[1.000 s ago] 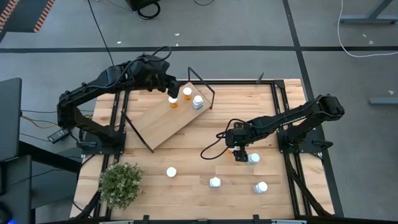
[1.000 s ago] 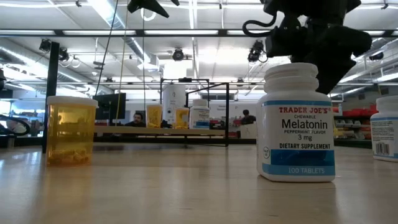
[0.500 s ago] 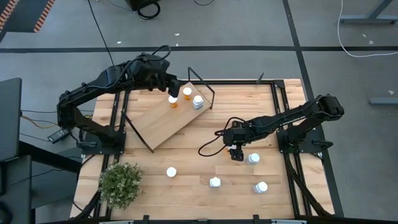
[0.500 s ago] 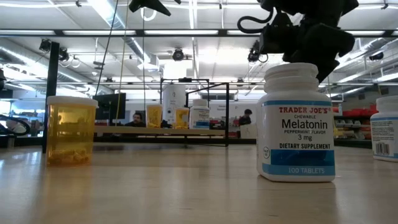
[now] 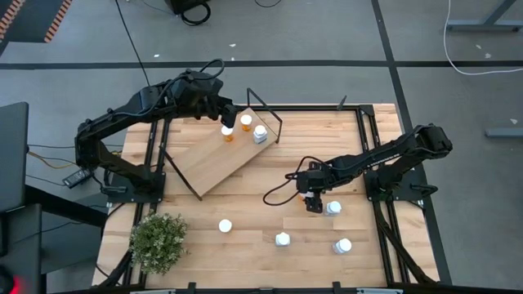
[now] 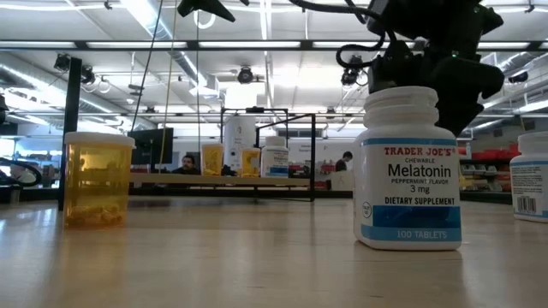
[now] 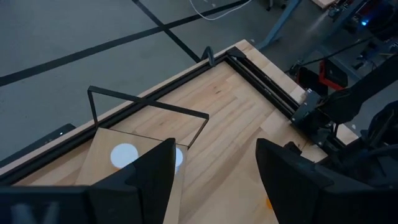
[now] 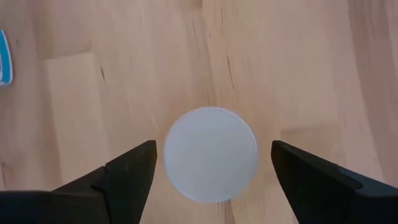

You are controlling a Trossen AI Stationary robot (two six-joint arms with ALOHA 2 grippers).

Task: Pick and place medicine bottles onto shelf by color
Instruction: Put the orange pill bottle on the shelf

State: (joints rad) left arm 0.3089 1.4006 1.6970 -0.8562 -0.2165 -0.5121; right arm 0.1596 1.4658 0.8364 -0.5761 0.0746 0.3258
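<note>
The robot's right gripper needs to hold the orange bottle by its white cap, so that the bottle can go on the shelf (image 5: pixel 214 159) with the orange bottles.
The shelf (image 5: pixel 214 159) stands at the far left and carries two orange bottles (image 5: pixel 228 132) (image 5: pixel 246 122) and a white one (image 5: pixel 260 133). My left gripper (image 5: pixel 222 114) hangs open above the shelf's far end, with nothing between its fingers (image 7: pixel 140 183). Several more bottles stand on the table. My right gripper (image 5: pixel 317 204) points steeply down, open, over a white-capped bottle (image 5: pixel 333 207). In the right wrist view its cap (image 8: pixel 210 163) lies between the two fingers (image 8: pixel 127 174), with a gap on each side. The low view shows the gripper (image 6: pixel 432 64) behind a white Melatonin bottle (image 6: pixel 408 171).
A small plant (image 5: pixel 158 241) stands at the near left corner. An orange bottle (image 5: pixel 225 226) and two white ones (image 5: pixel 282 239) (image 5: pixel 341 245) stand along the near side of the table. Black frame rails (image 5: pixel 365 155) run along the table's edges.
My right gripper has swung a little to one side and back. It has sunk slightly over the white-capped bottle, its fingers still apart. No bottle has moved.
</note>
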